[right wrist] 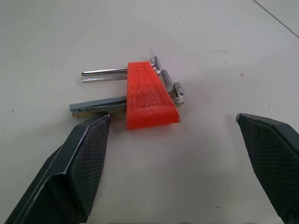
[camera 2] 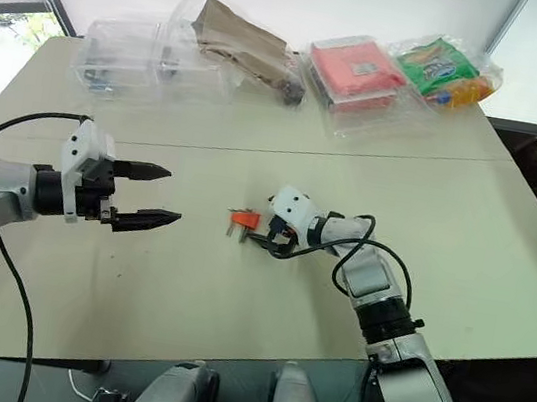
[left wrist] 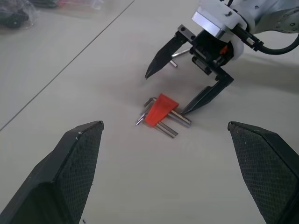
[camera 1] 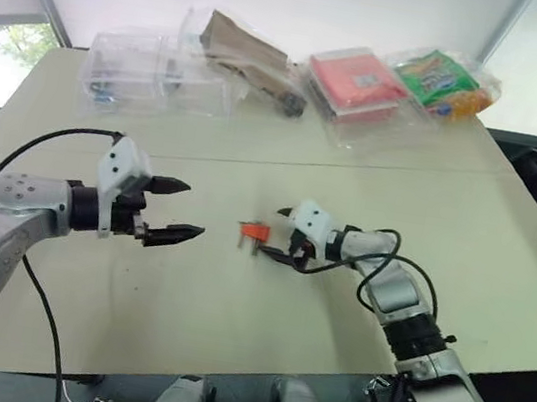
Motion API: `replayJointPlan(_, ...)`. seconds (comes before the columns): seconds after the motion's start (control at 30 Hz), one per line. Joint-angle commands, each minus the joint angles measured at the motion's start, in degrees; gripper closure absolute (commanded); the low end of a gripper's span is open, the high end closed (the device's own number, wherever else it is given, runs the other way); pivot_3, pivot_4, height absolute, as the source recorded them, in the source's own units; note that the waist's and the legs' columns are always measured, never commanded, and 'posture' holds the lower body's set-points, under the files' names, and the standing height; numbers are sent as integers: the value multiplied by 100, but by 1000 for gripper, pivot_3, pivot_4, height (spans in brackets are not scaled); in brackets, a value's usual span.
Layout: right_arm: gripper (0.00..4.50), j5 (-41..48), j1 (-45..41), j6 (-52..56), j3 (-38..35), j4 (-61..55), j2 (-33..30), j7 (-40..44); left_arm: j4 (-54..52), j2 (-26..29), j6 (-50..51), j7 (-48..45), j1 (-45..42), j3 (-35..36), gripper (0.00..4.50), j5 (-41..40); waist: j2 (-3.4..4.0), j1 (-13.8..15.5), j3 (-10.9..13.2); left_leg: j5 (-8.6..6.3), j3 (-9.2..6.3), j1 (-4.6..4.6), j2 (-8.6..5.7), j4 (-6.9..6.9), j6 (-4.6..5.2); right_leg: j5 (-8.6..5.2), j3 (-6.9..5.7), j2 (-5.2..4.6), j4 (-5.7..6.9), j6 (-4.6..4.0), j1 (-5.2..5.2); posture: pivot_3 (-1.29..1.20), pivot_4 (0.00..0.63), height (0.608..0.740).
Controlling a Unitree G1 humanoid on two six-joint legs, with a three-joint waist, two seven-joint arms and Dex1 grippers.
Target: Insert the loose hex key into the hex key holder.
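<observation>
Next, my left gripper grabs the holder by its bare orange body [camera 1: 256,231] [left wrist: 161,110], since metal keys stick out past both edges of the hex key holder.
The hex key holder [camera 1: 254,231], a small orange-red wedge with several metal keys stuck through it, lies flat mid-table [right wrist: 149,95]. My right gripper [camera 1: 274,232] is open just right of it, low over the table, its fingers spread to either side of the holder [left wrist: 161,109] without touching it. My left gripper [camera 1: 191,212] hangs open and empty left of the holder, pointing at it. A short thin metal rod [left wrist: 173,63] lies on the table just beyond the right gripper's far finger; it may be the loose hex key, mostly hidden.
Along the table's back edge stand clear plastic boxes [camera 1: 126,74], a brown paper bag [camera 1: 250,52], a red flat packet [camera 1: 357,83] and a green-orange snack packet [camera 1: 443,81]. A black cable [camera 1: 55,139] loops off my left arm.
</observation>
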Motion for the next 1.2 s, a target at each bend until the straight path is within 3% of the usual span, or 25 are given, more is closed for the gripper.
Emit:
replayJointPlan(0.03,0,-119,74,36,297,395,92,46,-173,36,-68,24,-22,121,48,-5,2,-9,-1,0,0,4,0,-4,0,0,0,0,2,0,0,0,150,740)
replayJointPlan(0.13,0,-142,5,-60,301,598,118,45,-172,27,-85,38,-22,99,48,21,1,-7,-2,-1,0,5,1,-4,2,0,0,2,2,0,2,0,150,740)
replayJointPlan(0.17,259,-157,-25,-103,310,682,125,44,-171,22,-86,44,-25,95,9,22,0,-7,-2,-1,0,7,1,-4,2,0,0,1,2,0,4,0,150,740)
replayJointPlan(0.3,1792,-204,-109,-257,376,920,136,112,-173,12,-92,61,-18,97,0,29,0,-8,-2,-13,0,25,1,-4,24,0,0,2,1,0,19,0,150,740)
replayJointPlan(0.4,3409,-221,-157,-385,415,1076,140,134,-173,16,-107,67,11,110,0,45,0,0,-2,-15,0,55,1,-7,26,0,1,2,1,0,47,0,150,740)
replayJointPlan(0.43,3513,-233,-176,-458,435,1128,132,143,-175,17,-100,73,26,122,0,40,0,4,-2,-16,1,70,1,-9,27,0,2,2,0,0,60,0,150,740)
replayJointPlan(0.53,3510,-349,-223,-725,503,1177,45,77,-170,16,-62,73,48,144,0,-12,1,5,-2,-16,1,86,1,-13,28,-1,2,3,-1,-1,75,0,150,740)
replayJointPlan(0.67,3510,-892,-287,-1961,437,730,-368,-717,-103,-25,74,7,-72,159,0,-226,3,29,0,-16,1,81,-2,-14,27,-1,2,2,0,-1,69,0,150,740)
replayJointPlan(0.8,3510,-1518,-503,-3246,43,22,-842,-1957,242,-193,284,-92,-648,45,0,-495,4,178,4,-14,1,46,-12,-1,25,0,1,-1,0,0,44,0,150,740)
replayJointPlan(0.93,3510,-1985,-618,-4193,-132,-411,-1247,-2664,650,-563,513,-109,-1352,-111,0,-723,0,177,6,9,2,-18,-14,20,-15,1,-2,-1,2,1,-9,0,150,740)
replayJointPlan(1.2,3510,-2304,-644,-4935,-358,-1121,-1517,-3137,1432,-1307,846,-197,-2506,-313,0,-992,-2,145,7,9,5,-18,-11,11,-15,1,-1,5,2,1,-12,0,150,740)
